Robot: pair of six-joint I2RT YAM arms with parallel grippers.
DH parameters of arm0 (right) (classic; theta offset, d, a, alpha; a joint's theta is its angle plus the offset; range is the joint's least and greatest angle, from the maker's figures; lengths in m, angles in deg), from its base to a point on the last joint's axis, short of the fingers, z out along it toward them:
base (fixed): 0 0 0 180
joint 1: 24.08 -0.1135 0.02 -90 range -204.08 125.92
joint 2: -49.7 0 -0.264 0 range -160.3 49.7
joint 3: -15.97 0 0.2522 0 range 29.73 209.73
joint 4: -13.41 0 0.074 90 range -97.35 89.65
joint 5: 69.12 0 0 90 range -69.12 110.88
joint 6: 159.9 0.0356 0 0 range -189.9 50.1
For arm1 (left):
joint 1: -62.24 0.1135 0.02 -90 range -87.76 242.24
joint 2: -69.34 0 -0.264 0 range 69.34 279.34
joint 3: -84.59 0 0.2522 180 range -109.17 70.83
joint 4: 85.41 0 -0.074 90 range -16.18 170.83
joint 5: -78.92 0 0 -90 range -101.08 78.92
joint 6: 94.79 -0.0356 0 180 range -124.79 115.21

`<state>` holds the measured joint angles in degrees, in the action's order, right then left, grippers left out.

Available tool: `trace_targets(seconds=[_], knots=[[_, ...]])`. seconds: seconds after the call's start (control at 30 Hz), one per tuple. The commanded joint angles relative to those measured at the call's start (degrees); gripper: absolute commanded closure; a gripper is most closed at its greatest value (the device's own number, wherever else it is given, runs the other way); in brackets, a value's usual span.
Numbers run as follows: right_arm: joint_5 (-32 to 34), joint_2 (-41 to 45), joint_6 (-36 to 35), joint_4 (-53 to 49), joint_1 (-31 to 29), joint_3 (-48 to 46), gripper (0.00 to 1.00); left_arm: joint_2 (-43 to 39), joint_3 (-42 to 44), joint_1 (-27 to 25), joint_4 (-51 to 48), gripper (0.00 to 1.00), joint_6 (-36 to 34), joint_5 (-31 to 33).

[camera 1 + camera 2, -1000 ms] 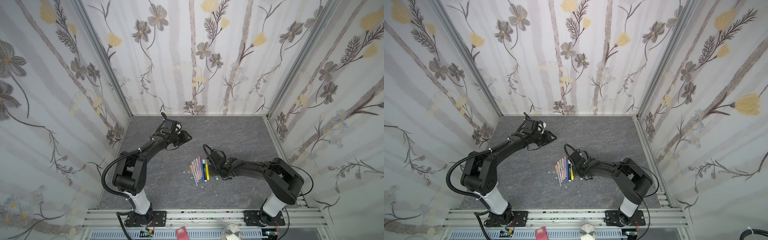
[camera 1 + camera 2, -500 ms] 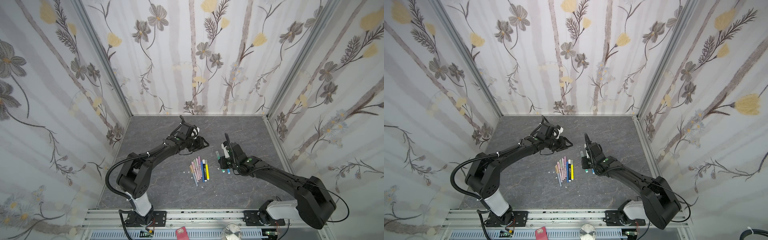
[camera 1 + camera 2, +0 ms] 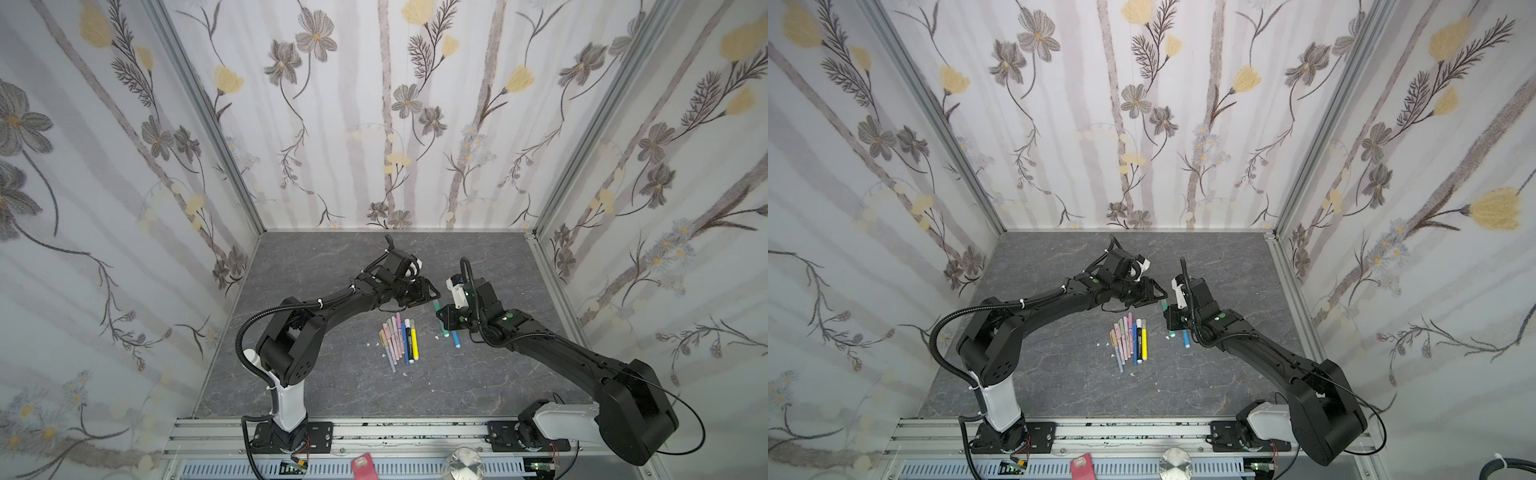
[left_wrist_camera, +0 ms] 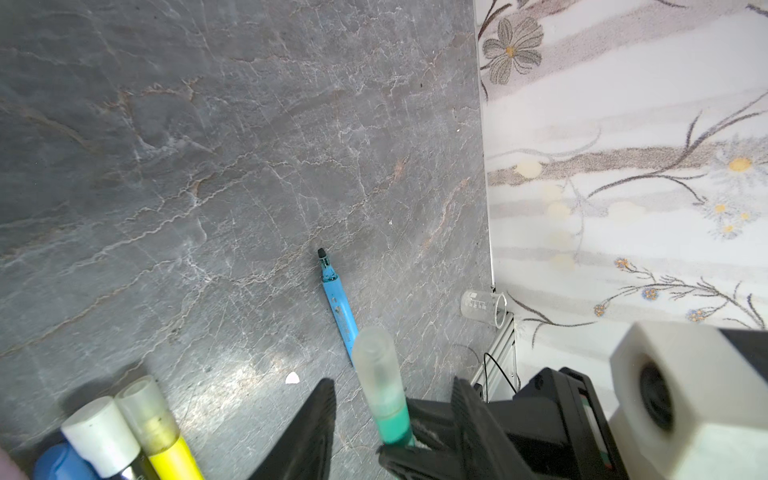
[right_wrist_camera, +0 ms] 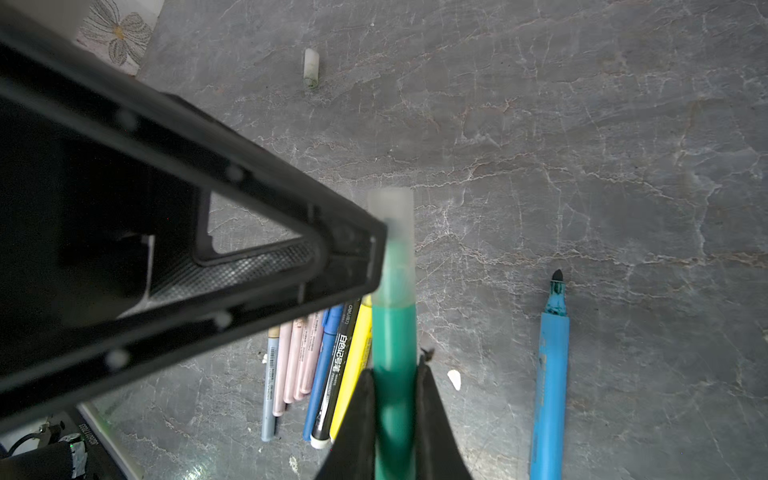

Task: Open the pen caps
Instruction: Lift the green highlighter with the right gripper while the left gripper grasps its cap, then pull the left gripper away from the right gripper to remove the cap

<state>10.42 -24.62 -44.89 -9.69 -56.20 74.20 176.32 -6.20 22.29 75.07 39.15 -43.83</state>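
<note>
Next, my left gripper grabs the frosted cap of the green pen to pull the pen open, and stays clear of the pen's held body (image 3: 444, 329).
My right gripper (image 5: 395, 370) is shut on the barrel of a green pen (image 5: 394, 332), held up off the table (image 3: 332, 257). Its frosted pen cap (image 4: 376, 365) (image 5: 391, 232) is still on. My left gripper (image 4: 394, 382) is open, one finger on each side of that cap with gaps showing. In both top views the left gripper (image 3: 432, 296) (image 3: 1160, 296) and the right gripper (image 3: 441, 320) (image 3: 1169, 320) meet at mid table. A blue pen (image 5: 550, 374) (image 4: 338, 307) lies uncapped beside them. A row of capped pens (image 3: 399, 336) (image 3: 1129, 338) lies just in front.
A loose frosted cap (image 5: 311, 66) lies alone on the grey table. Small white flecks (image 5: 454, 379) dot the surface near the pens. A clear beaker (image 4: 484, 307) stands upright by the wall's foot. Flowered walls (image 3: 386, 124) enclose three sides.
My right gripper has lifted the green pen from beside the row and carried it back. My left arm swung right from the back left and now straddles the cap.
</note>
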Motion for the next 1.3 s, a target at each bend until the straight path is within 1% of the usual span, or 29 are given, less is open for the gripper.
trace_targets(seconds=[0.0,0.17,0.47,0.87,1.0,1.1,1.13,1.27], knots=[[-1.27,0.32,-0.15,1.7,-0.04,0.53,0.99,0.9,-1.06,-0.21,1.44,0.53,0.62,0.15],[-1.24,0.24,0.09,2.15,-0.04,0.4,0.99,1.75,-1.59,-0.48,1.69,0.56,0.79,-0.21],[-1.46,-0.03,0.29,2.62,0.0,0.5,0.99,2.69,-1.45,-0.67,2.42,0.7,1.06,-0.56],[-1.76,-0.03,0.35,2.68,-0.05,0.2,0.99,2.93,-1.63,-0.58,2.23,0.71,1.04,2.78],[-1.76,-0.03,0.4,2.78,-0.03,0.26,0.99,3.06,-1.63,-0.58,2.55,0.75,1.14,2.78],[-1.78,-0.16,0.43,2.86,0.04,0.27,0.99,3.12,-1.54,-0.65,2.92,0.81,1.3,2.52],[-1.86,-0.21,0.46,2.94,-0.03,0.26,0.99,3.1,-1.45,-0.61,3.07,0.84,1.32,2.37],[-1.86,-0.42,0.56,3.13,0.0,0.23,0.99,3.02,-1.02,-0.58,4.23,0.9,2.01,1.35]])
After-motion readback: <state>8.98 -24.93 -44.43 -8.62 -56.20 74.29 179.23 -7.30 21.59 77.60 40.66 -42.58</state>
